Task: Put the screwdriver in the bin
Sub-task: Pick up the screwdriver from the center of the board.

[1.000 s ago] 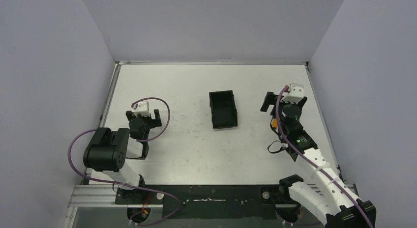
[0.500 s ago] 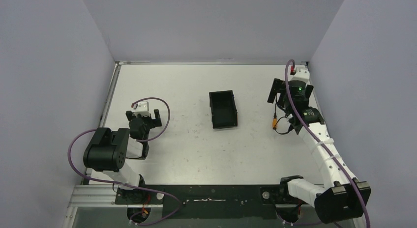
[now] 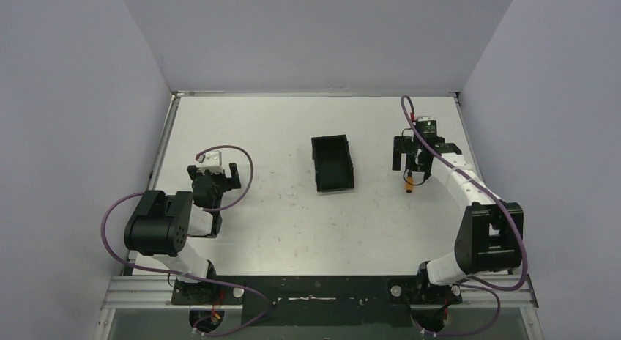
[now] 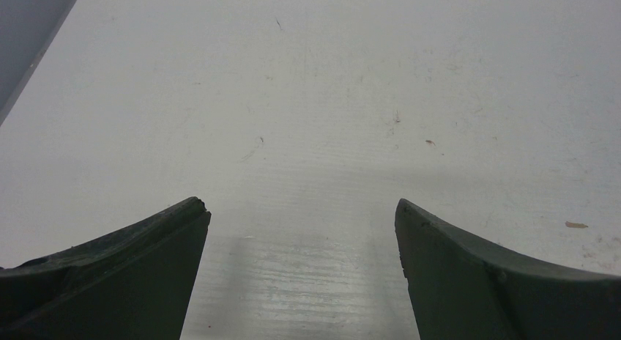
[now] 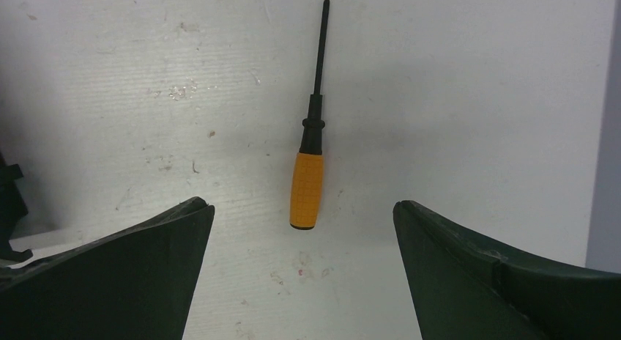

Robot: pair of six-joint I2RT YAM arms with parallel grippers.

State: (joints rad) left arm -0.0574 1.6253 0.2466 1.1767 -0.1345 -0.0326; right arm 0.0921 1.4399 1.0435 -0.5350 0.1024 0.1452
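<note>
My right gripper should go lower before it closes on the orange handle, because its fingers are above the handle in the right wrist view.
The screwdriver [image 5: 306, 186] lies flat on the table, its orange handle toward the camera and its thin dark shaft pointing away. In the top view the screwdriver [image 3: 408, 180] lies right of the black open-top bin [image 3: 333, 163], which is empty. My right gripper [image 5: 300, 206] is open, its fingers either side of the handle's butt end and not touching it. In the top view the right gripper [image 3: 416, 163] hangs over the screwdriver, pointing toward the near side. My left gripper [image 4: 299, 204] is open and empty over bare table, at the left [image 3: 213, 175].
The right side wall [image 3: 527, 135] stands close to the right arm and shows at the edge of the right wrist view [image 5: 604, 135]. The table's left edge [image 4: 29, 69] runs near the left gripper. A purple cable [image 3: 242, 168] loops beside the left wrist.
The right arm shifted a little at the far side and turned, and its open gripper faces the screwdriver's handle. The left arm, bin and screwdriver have not moved.
</note>
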